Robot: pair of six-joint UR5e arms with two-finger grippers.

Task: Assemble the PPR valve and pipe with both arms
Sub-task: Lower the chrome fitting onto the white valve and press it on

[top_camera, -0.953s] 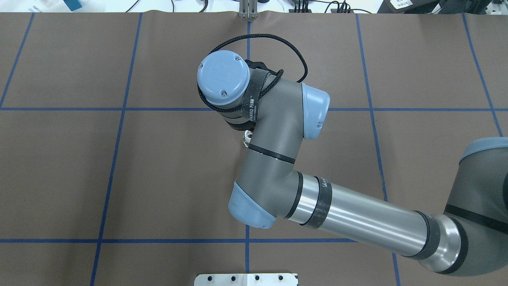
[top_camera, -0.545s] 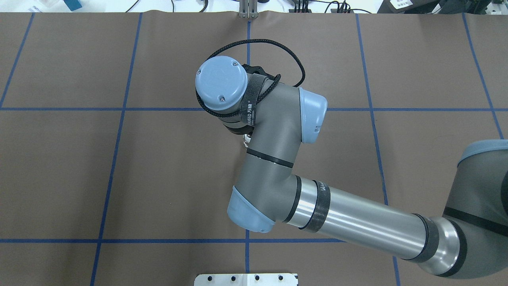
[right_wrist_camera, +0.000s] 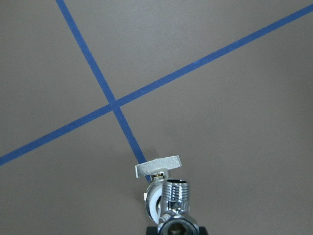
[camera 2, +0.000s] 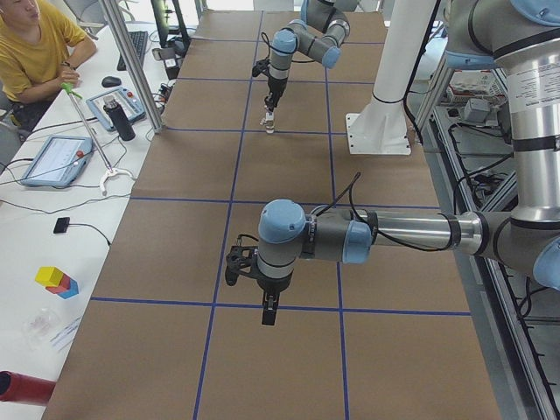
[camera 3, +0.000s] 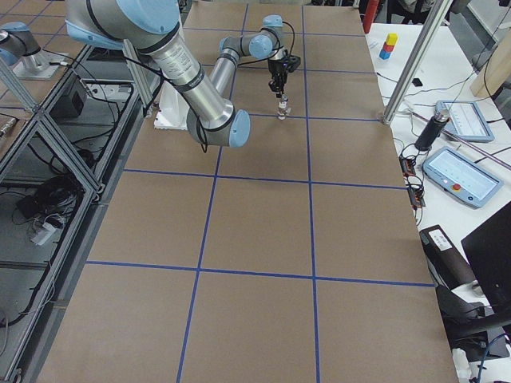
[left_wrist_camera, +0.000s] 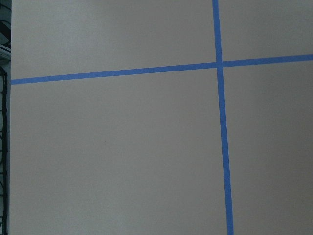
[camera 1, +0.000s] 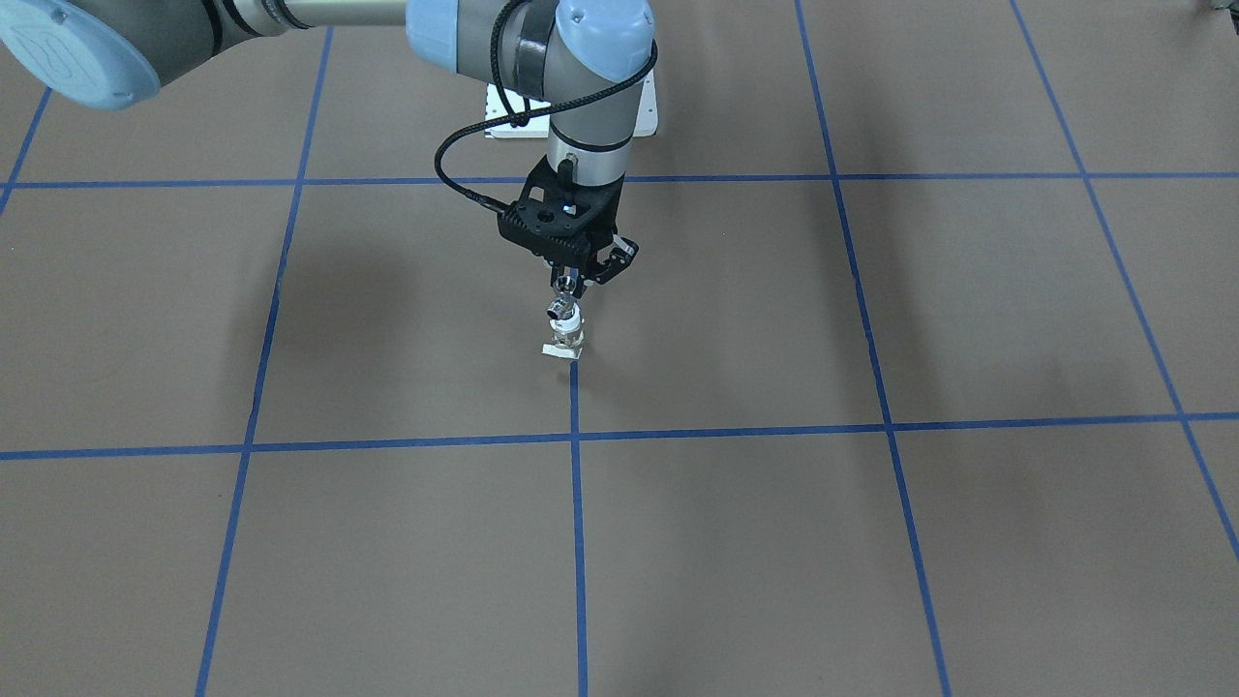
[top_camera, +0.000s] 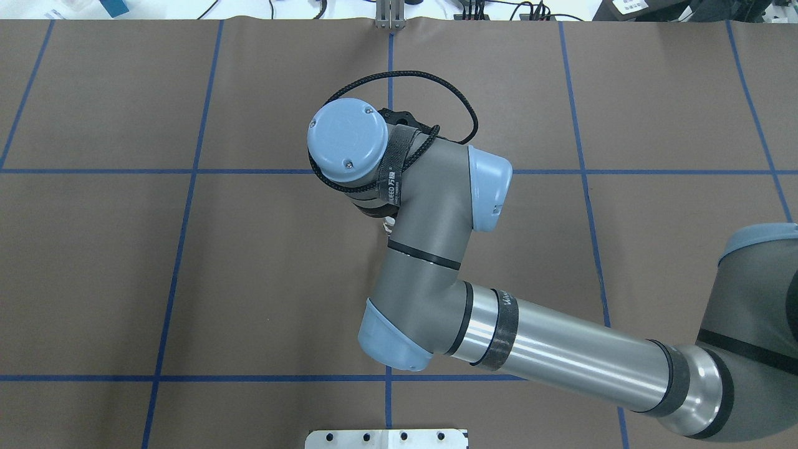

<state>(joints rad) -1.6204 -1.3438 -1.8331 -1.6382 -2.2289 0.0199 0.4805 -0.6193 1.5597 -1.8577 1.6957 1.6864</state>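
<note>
The chrome fitting rests on the white valve at the blue tape line, so the chrome fitting is ready for release from my right gripper now.
My right gripper (camera 1: 573,288) points down over the middle of the brown table and is shut on the top of the chrome pipe (camera 1: 558,311). The PPR valve (camera 1: 570,327), with white collar and pale tab (camera 1: 559,351), hangs joined below it, the tab at or just above the table. In the right wrist view the pipe (right_wrist_camera: 175,196), white collar (right_wrist_camera: 153,203) and tab (right_wrist_camera: 158,166) show close together. In the overhead view the wrist hides the gripper; only a white bit of valve (top_camera: 389,222) shows. My left gripper (camera 2: 269,311) hovers over bare table; I cannot tell if it is open.
A white bolted pedestal (top_camera: 386,438) stands at the robot's edge of the table. Blue tape lines (left_wrist_camera: 222,147) cross the brown cover. An operator (camera 2: 35,44) sits at a side bench with tablets (camera 3: 459,175) and a bottle (camera 2: 122,122).
The right wrist has shifted slightly toward the robot's side, and the white fitting under it is more hidden by the forearm.
</note>
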